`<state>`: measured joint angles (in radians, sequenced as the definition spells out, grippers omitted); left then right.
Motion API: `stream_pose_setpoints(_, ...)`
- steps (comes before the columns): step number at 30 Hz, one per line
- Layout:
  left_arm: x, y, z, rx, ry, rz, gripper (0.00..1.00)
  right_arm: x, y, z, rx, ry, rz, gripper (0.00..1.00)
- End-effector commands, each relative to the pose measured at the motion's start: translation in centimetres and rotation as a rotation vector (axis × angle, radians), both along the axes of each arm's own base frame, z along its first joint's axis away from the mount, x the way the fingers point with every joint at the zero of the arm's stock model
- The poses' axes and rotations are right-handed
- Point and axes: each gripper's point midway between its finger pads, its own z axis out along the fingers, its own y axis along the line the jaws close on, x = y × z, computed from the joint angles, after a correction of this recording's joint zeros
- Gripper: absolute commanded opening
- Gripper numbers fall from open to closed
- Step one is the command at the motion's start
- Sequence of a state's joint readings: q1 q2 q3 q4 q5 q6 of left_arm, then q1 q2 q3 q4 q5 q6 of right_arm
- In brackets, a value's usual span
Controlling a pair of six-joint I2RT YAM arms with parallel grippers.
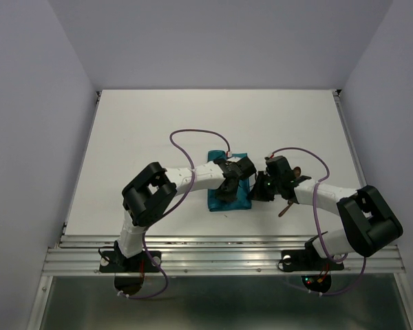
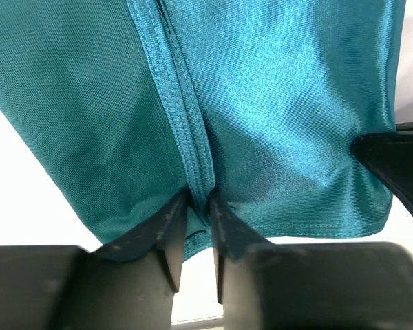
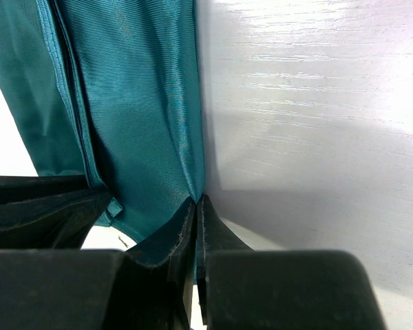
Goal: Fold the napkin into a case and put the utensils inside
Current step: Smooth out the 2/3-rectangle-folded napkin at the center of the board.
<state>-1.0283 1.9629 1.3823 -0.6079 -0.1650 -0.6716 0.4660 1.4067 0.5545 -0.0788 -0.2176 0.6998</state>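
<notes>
Next, my left gripper will press down on the napkin's near left corner [image 2: 204, 199] with closed fingers to smooth out the folded napkin for the case.
The teal napkin [image 1: 235, 201] lies folded into a narrow strip at the table's middle. In the left wrist view its two hemmed edges meet in a seam [image 2: 182, 103]. My left gripper [image 1: 228, 183] rests on the strip, its jaws a little apart and straddling that seam [image 2: 196, 199]. My right gripper [image 1: 260, 188] is at the strip's right edge, shut on the napkin's [image 3: 138, 103] border [image 3: 198, 201]. Two reddish-brown utensils lie on the table to the right, one behind the right arm [image 1: 298, 171] and one in front of it [image 1: 286, 207], both partly hidden by it.
The white table [image 1: 158, 124] is walled at the back and both sides. An aluminium rail [image 1: 220, 251] runs along the near edge by the arm bases. Purple cables [image 1: 182, 137] loop over both arms.
</notes>
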Motion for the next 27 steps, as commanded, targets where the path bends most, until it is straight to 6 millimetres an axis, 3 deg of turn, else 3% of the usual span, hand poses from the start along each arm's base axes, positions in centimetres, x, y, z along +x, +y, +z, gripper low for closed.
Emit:
stream_pose_setpoints(1, -0.5, 0.2, 1.3, -0.002, -0.003, -0.020, 0.34, 0.6, -0.2, 0.5, -0.021, -0.020, -0.009, 0.05)
stream_pose_setpoints(7, -0.2, 0.0, 2.4, -0.010, -0.018, -0.023, 0.43, 0.7, -0.2, 0.4, -0.021, -0.020, -0.005, 0.06)
stream_pose_setpoints(10, 0.4, -0.1, 4.3, -0.024, -0.055, -0.017, 0.43, 0.7, -0.2, 0.5, -0.021, -0.022, -0.005, 0.06)
stream_pose_setpoints(14, 1.6, -1.1, 8.5, -0.097, -0.133, -0.011, 0.41, 0.7, -0.1, 0.5, -0.021, -0.020, -0.005, 0.07)
stream_pose_setpoints(18, 2.3, -1.4, 10.8, -0.137, -0.180, -0.007, 0.40, 0.7, -0.2, 0.5, -0.025, -0.021, -0.005, 0.17)
stream_pose_setpoints(24, 2.0, -0.7, 10.1, -0.124, -0.167, 0.004, 0.32, 0.9, -0.8, 1.0, -0.053, -0.031, -0.020, 0.43)
stream_pose_setpoints(27, 1.7, 0.2, 9.0, -0.122, -0.142, 0.017, 0.24, 1.0, -1.6, 1.4, -0.090, -0.045, -0.042, 0.48)
